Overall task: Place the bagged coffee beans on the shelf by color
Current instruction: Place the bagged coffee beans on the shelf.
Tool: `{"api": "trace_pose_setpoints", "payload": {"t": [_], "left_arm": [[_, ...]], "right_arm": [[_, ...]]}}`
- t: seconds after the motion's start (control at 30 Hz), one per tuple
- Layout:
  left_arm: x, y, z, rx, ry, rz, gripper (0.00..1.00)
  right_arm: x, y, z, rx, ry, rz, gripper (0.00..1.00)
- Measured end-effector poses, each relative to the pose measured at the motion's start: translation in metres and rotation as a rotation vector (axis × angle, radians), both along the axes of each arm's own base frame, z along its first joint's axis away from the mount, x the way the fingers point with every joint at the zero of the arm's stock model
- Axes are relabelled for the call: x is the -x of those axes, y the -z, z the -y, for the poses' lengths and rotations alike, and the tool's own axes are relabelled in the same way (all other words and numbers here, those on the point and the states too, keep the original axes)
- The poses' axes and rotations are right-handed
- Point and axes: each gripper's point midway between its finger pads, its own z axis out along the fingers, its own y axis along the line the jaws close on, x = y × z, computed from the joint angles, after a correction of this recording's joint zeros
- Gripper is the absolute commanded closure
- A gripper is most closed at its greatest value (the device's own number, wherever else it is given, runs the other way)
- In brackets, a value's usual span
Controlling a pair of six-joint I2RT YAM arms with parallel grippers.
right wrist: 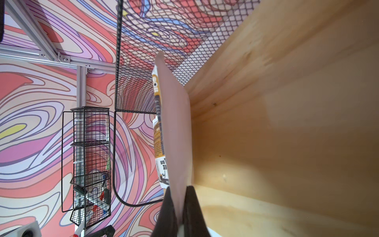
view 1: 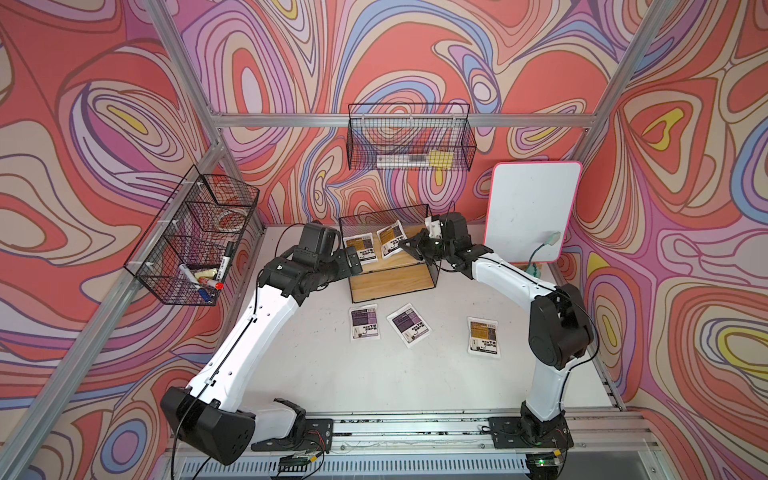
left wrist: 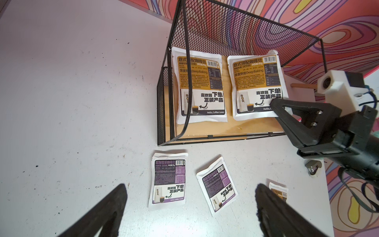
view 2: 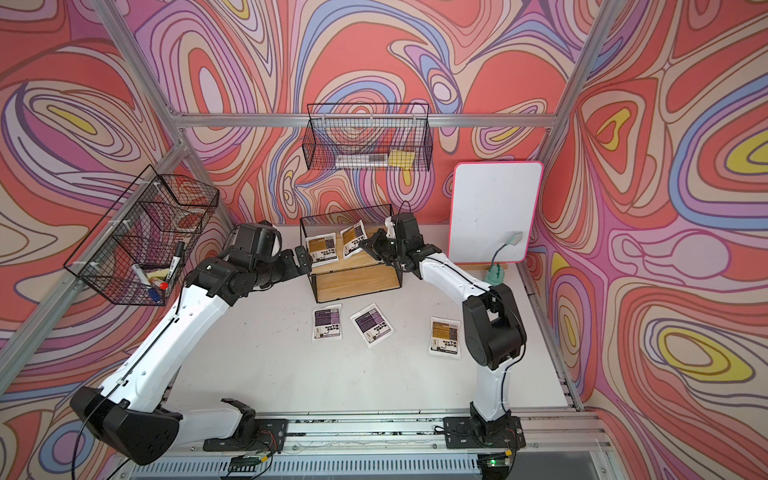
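Note:
My right gripper is ready to open, because the orange-brown bag's edge (view 1: 381,245) beyond my fingers rests on the upper board (view 1: 379,254), and the bag would lie flat if released.
The shelf (view 1: 392,282) stands at the back middle of the table, and two orange-brown bagged coffee beans are on its upper board. One (view 1: 360,249) lies flat at the left. My right gripper (right wrist: 178,188) is shut on the near edge of the other (right wrist: 176,133), which is slightly tilted over the board (right wrist: 287,123). In the left wrist view the same bag (left wrist: 256,86) shows beside the first one (left wrist: 200,86). My left gripper (left wrist: 190,187) hangs open and empty at the shelf's left side (view 1: 353,259). Two purple bags (view 1: 364,322) (view 1: 409,324) and one orange-brown bag (view 1: 483,336) lie on the table in front.
A black wire basket (view 1: 195,241) holding markers hangs on the left frame. Another wire basket (view 1: 411,141) hangs on the back rail. A pink-rimmed whiteboard (view 1: 532,212) leans at the back right, close behind my right arm.

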Motion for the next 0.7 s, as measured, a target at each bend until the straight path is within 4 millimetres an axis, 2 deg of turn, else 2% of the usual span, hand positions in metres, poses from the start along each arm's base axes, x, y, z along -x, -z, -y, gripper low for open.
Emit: {"api": "trace_pose_setpoints", "payload": {"t": [0.07,0.13,0.27,0.37,0.53,0.7], "left_arm": [[0.000,0.001,0.000,0.000,0.000,-0.002,0.01],[0.000,0.003,0.000,-0.001,0.000,-0.003,0.01],[0.000,0.004,0.001,0.001,0.002,-0.008,0.01],[0.001,0.005,0.001,0.002,0.004,-0.010,0.01],[0.001,0.006,0.001,0.006,0.002,-0.011,0.01],[0.002,0.007,0.002,0.010,0.003,-0.015,0.01]], "right_arm": [[-0.001,0.000,-0.001,-0.001,0.000,-0.002,0.95],[-0.001,-0.001,-0.001,-0.003,0.002,-0.004,0.88],[0.000,0.001,-0.003,0.008,0.002,-0.013,0.61],[0.002,0.006,-0.002,0.040,0.003,-0.020,0.47],[0.008,0.011,0.001,0.108,0.012,-0.025,0.34],[0.012,0.009,0.017,0.205,0.067,-0.036,0.30]]}}
